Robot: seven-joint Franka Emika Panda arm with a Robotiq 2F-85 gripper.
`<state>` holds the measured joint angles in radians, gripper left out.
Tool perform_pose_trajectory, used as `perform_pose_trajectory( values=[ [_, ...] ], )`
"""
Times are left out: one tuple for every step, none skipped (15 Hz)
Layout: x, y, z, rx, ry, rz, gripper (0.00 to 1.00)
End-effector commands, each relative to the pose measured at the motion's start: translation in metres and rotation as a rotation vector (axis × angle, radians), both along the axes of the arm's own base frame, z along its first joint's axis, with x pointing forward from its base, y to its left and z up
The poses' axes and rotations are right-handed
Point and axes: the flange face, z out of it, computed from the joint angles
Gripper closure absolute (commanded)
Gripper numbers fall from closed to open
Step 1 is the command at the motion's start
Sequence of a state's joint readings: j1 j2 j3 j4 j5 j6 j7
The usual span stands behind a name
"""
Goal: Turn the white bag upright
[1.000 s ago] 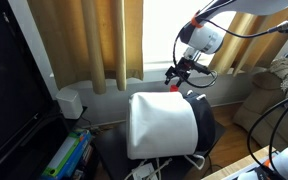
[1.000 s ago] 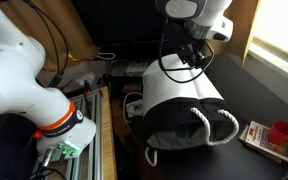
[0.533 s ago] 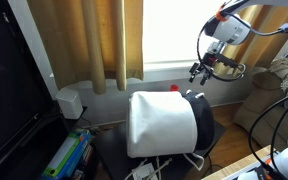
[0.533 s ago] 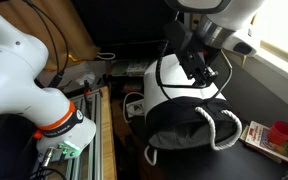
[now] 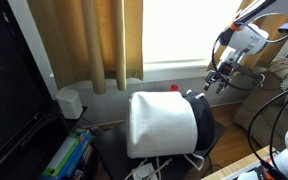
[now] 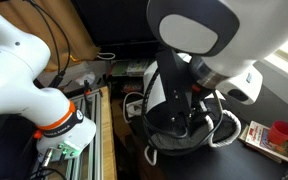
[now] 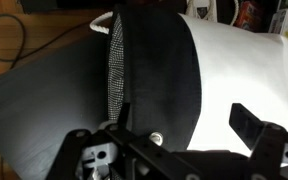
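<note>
My gripper should next grab the white bag by the black rim (image 5: 202, 120) at its opening and lift that end, to swing the bag upright onto its base.
The white bag (image 5: 161, 125) lies on its side on a dark table in both exterior views. Its black rim (image 5: 202, 120) points toward the arm. In an exterior view the arm covers much of the bag (image 6: 156, 92); the dark mouth (image 6: 179, 138) and white cord handles (image 6: 225, 130) show below it. My gripper (image 5: 219, 82) hovers just beyond the mouth end, above the rim, apart from the bag. In the wrist view the gripper (image 7: 164, 140) is open and empty over the black rim band (image 7: 156, 70), with the white body (image 7: 246, 70) to the right.
A small white box device (image 5: 70, 102) sits by the curtain (image 5: 94, 40). Books (image 5: 69, 155) and a dark screen (image 5: 14, 90) stand beside the table. A red cup (image 6: 281, 131) rests on a book near the bag's mouth. Cables lie below the bag (image 5: 169, 165).
My gripper has swung from above the bag's middle out past its mouth end and a little lower. The bag has not moved.
</note>
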<state>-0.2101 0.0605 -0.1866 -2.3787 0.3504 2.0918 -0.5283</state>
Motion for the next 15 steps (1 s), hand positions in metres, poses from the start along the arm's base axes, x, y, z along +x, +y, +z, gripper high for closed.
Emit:
perform_pose_trajectory(
  values=[
    [-0.024, -0.008, -0.027, -0.003, -0.015, -0.023, 0.0],
    [-0.029, -0.009, -0.033, -0.007, -0.017, -0.027, 0.0],
    [-0.032, -0.011, -0.039, -0.008, -0.026, -0.022, 0.0],
    [-0.034, -0.012, -0.045, -0.008, -0.037, -0.023, 0.0],
    [-0.035, -0.012, -0.051, -0.006, -0.053, -0.021, 0.0],
    [-0.034, -0.012, -0.055, 0.003, -0.045, -0.045, 0.0],
    [-0.03, -0.009, -0.053, -0.026, -0.035, -0.114, 0.0],
    [-0.029, -0.01, -0.05, -0.013, -0.03, -0.053, 0.0],
    [-0.028, -0.011, -0.052, -0.019, -0.031, -0.071, 0.0],
    [-0.028, -0.011, -0.052, -0.023, -0.031, -0.081, 0.0],
    [-0.027, -0.01, -0.052, -0.024, -0.031, -0.086, 0.0],
    [-0.026, -0.012, -0.057, -0.02, -0.017, -0.095, 0.0],
    [-0.024, -0.016, -0.066, 0.01, -0.021, -0.101, 0.0],
    [-0.022, -0.018, -0.076, 0.035, -0.045, -0.104, 0.0],
    [-0.021, -0.019, -0.084, 0.065, -0.058, -0.117, 0.0]
  ],
)
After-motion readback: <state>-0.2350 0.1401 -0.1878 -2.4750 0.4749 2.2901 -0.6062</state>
